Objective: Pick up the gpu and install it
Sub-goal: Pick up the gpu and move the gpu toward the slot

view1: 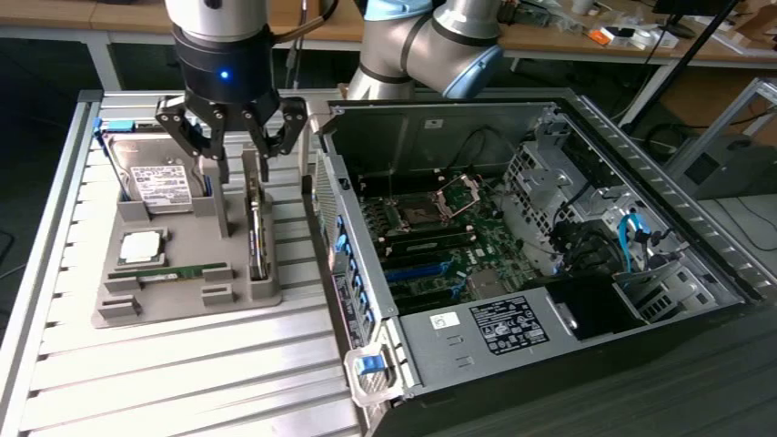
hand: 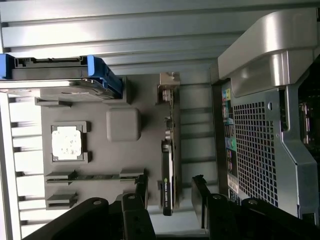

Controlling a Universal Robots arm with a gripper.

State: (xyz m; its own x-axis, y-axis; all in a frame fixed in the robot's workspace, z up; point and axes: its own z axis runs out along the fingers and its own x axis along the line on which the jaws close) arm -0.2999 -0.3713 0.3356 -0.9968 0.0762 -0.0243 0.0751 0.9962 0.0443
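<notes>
The GPU (hand: 168, 165) is a thin card with two flat sides, and it stands on edge. I will grab it with my gripper by its black shroud end (hand: 167, 192) next, to install it.
The gpu (view1: 255, 232) is a thin black card standing on edge in a slot along the grey holder tray (view1: 182, 305), on the side nearest the computer case. My gripper (view1: 239, 157) hangs open above the card's near end. In the wrist view the gpu (hand: 168, 165) runs between my two black fingers (hand: 141, 187), and the gripper (hand: 170, 192) straddles its line without touching it. Nothing is held.
The tray also carries a silver hard drive (view1: 158, 182) in a blue carrier, a processor chip (view1: 142, 244) and a green memory stick (view1: 170, 271). The open computer case (view1: 522, 246) with its motherboard lies at the exterior view's right. Everything rests on a slatted metal table (view1: 158, 382).
</notes>
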